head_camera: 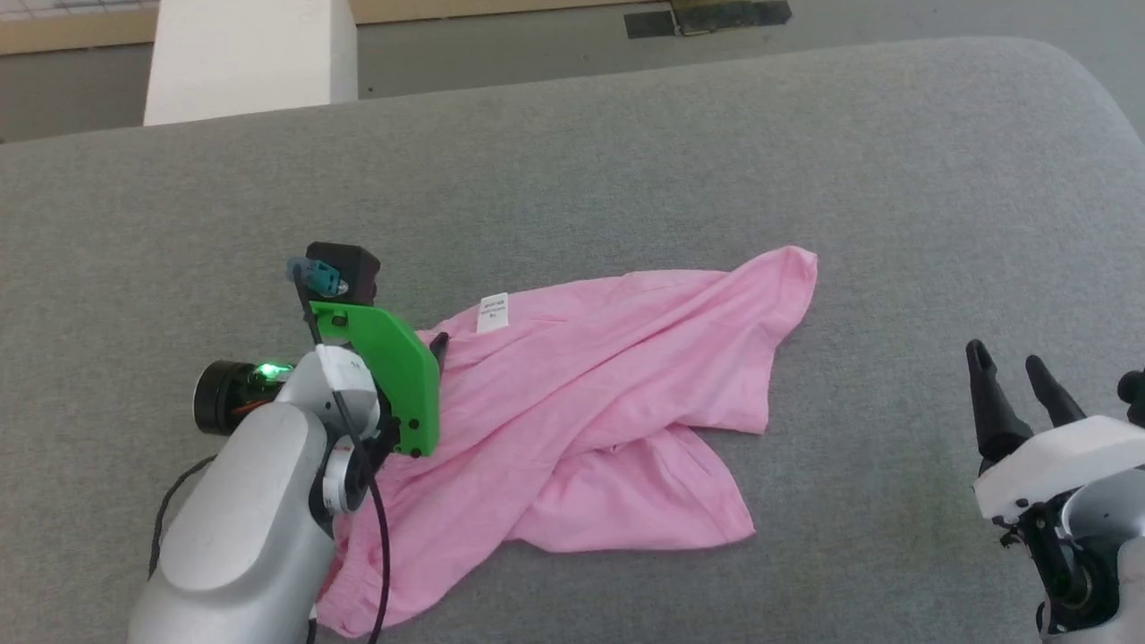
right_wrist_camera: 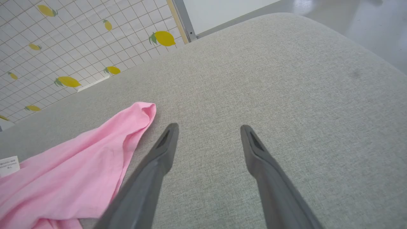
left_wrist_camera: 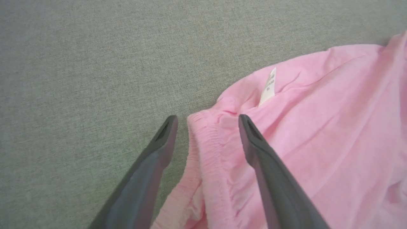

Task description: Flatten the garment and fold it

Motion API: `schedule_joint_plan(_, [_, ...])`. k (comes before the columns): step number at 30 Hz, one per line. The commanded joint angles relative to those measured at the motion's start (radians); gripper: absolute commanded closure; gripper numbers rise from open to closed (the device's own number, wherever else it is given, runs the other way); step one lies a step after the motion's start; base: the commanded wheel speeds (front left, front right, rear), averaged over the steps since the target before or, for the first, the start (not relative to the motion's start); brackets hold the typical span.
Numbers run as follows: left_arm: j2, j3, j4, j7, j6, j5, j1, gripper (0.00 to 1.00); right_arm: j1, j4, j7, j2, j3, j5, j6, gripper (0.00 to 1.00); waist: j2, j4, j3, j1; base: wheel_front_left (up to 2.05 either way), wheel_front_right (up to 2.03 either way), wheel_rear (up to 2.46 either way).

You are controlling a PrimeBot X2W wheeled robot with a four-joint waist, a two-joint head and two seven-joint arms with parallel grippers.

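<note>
The garment's gathered hem stands up in a fold, while the cloth (left_wrist_camera: 305, 133) beside the hem is slack. My left gripper should grab the garment by that hem next.
The garment (head_camera: 590, 402), a light-pink thin cloth, lies crumpled on the middle of the grey padded surface (head_camera: 626, 161), its white tag (head_camera: 493, 313) facing up near its far-left edge. In the left wrist view my left gripper (left_wrist_camera: 207, 119) is open, and its two fingers straddle the gathered hem (left_wrist_camera: 210, 149) at the garment's corner, just short of the tag (left_wrist_camera: 268, 87). One left fingertip (head_camera: 438, 342) peeks from behind the green wrist plate. My right gripper (head_camera: 1006, 360) is open over bare surface, well to the right of the garment (right_wrist_camera: 79, 159).
A white block (head_camera: 250, 54) stands beyond the far edge at the back left, with floor and a dark patch (head_camera: 707, 16) behind. A lemon-patterned tiled wall (right_wrist_camera: 63, 47) is in the right wrist view. The surface rounds off at the far right corner (head_camera: 1100, 80).
</note>
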State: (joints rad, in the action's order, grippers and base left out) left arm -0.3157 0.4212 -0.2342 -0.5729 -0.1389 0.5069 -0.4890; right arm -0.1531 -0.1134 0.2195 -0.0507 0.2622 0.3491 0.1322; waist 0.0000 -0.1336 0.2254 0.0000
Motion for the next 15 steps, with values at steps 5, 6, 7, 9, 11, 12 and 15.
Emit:
schedule_joint_plan(5, [0.000,0.007,-0.054,-0.005,0.006,0.004,-0.022,0.00,-0.017,-0.009,-0.013,0.000,0.010,-0.009,-0.002,0.00,0.0000,-0.010,0.022,0.0000,0.00,0.00,0.00])
schedule_joint_plan(6, [0.003,0.006,-0.061,0.000,0.008,0.007,-0.023,0.00,-0.017,-0.009,-0.014,0.000,0.011,-0.009,-0.002,0.00,0.0000,-0.009,0.021,0.0000,0.00,0.00,0.00])
schedule_joint_plan(7, [0.005,0.006,-0.070,0.006,0.012,0.009,-0.026,0.19,-0.017,-0.011,-0.014,0.000,0.011,-0.009,-0.002,0.00,0.0000,-0.008,0.021,0.0000,0.00,0.00,0.00])
schedule_joint_plan(9, [0.009,0.005,-0.082,0.029,0.023,0.014,-0.030,0.81,-0.019,-0.013,-0.016,0.000,0.007,-0.010,-0.002,0.00,0.0000,-0.008,0.019,0.0000,0.00,0.00,0.00])
schedule_joint_plan(11, [0.012,0.005,-0.098,0.043,0.033,0.018,-0.033,1.00,-0.021,-0.016,-0.017,0.000,0.002,-0.010,-0.002,0.00,0.0000,-0.009,0.018,0.0000,0.00,0.00,0.00])
schedule_joint_plan(12, [0.015,0.004,-0.104,0.052,0.038,0.023,-0.034,1.00,-0.022,-0.018,-0.017,0.000,0.000,-0.010,-0.002,0.00,0.0000,-0.009,0.017,0.0000,0.00,0.00,0.00])
schedule_joint_plan(15, [0.026,-0.003,-0.108,0.084,0.051,0.038,-0.036,1.00,-0.020,-0.016,-0.015,0.000,-0.006,-0.015,-0.002,0.00,0.0000,-0.004,0.016,0.0000,0.00,0.00,0.00])
